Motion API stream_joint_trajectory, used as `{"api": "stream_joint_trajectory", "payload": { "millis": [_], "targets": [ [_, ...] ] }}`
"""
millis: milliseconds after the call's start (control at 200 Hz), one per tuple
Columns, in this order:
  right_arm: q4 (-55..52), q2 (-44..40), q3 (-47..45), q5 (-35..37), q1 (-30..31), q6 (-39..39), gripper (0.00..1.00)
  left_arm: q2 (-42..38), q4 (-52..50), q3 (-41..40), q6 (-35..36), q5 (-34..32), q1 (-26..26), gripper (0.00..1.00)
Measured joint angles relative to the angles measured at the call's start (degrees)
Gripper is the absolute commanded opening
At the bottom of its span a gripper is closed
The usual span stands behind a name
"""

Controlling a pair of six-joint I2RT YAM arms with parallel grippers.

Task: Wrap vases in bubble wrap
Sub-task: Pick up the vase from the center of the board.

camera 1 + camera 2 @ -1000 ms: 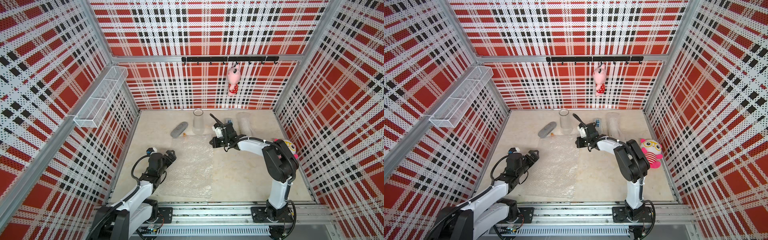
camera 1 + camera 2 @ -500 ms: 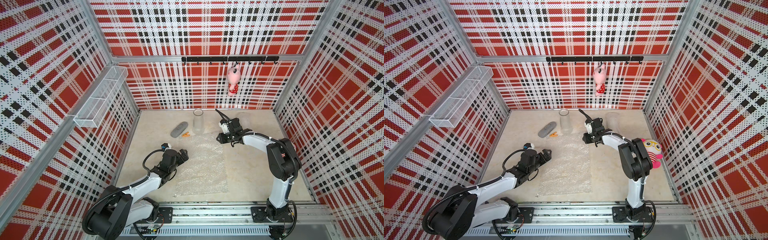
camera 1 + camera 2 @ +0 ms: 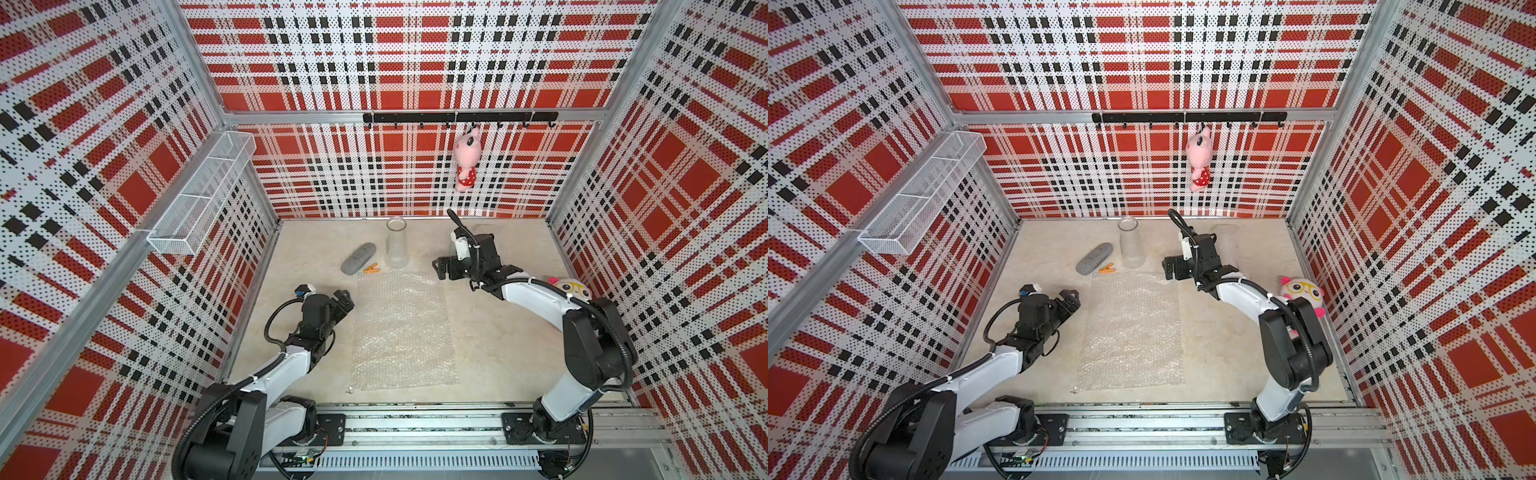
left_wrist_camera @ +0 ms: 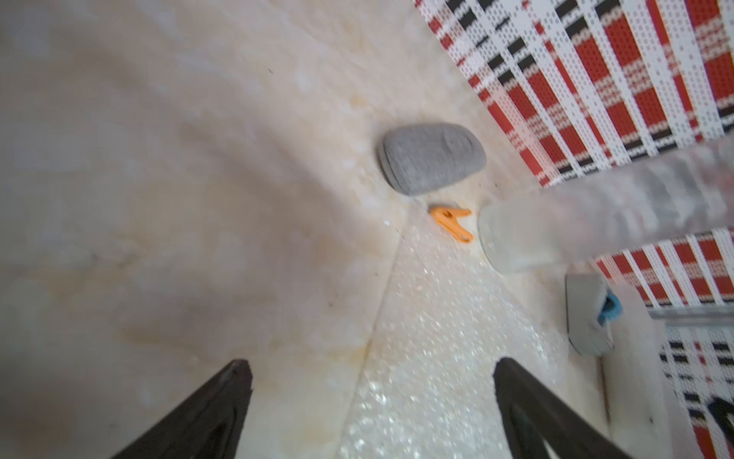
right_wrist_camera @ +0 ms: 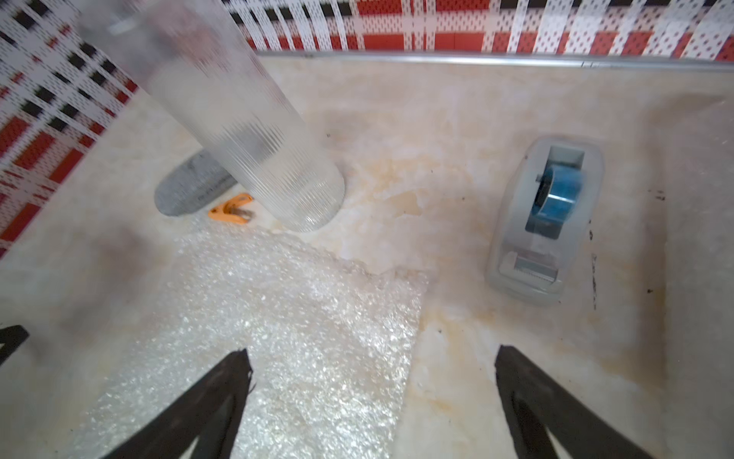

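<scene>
Next, my right gripper grabs the glass vase across its open rim, which leaves the vase's body free to lie on the bubble wrap.
A sheet of bubble wrap lies flat in the middle of the table. The clear glass vase stands upright just beyond its far edge. My left gripper is open and empty, low over the sheet's left edge. My right gripper is open and empty above the sheet's far right corner, with the vase ahead of it. A pale oblong shape sits behind my right arm; I cannot tell whether it is the other vase.
A grey pebble-like case and an orange clip lie left of the vase. A tape dispenser stands right of the sheet's far corner. A plush toy sits by the right wall. A wire basket hangs on the left wall.
My right gripper has opened and let go of the sheet's far corner, then drawn back a little. The sheet has shifted right and now lies spread flat. My left gripper has also opened and let go of the sheet's left edge.
</scene>
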Motion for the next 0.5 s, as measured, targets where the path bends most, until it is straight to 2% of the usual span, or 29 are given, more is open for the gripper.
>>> {"api": "stream_joint_trajectory", "payload": {
  "millis": [120,251,366,501],
  "targets": [
    [5.7,0.9,1.4,-2.0,0.2,2.3,1.0,3.2,2.3,1.2,0.1,-4.0,-1.8,0.98],
    [3.3,6.8,13.9,-3.6,1.6,2.6,1.0,6.6,5.1,2.8,1.4,-7.3,-3.0,0.98],
    [-0.2,10.8,23.9,-1.5,4.7,0.9,1.0,7.8,9.2,1.9,2.1,-6.6,0.1,0.98],
    [-1.9,14.6,31.3,3.1,8.1,-0.8,1.0,8.0,13.3,-1.0,1.9,-5.6,2.3,0.98]
  ]
}}
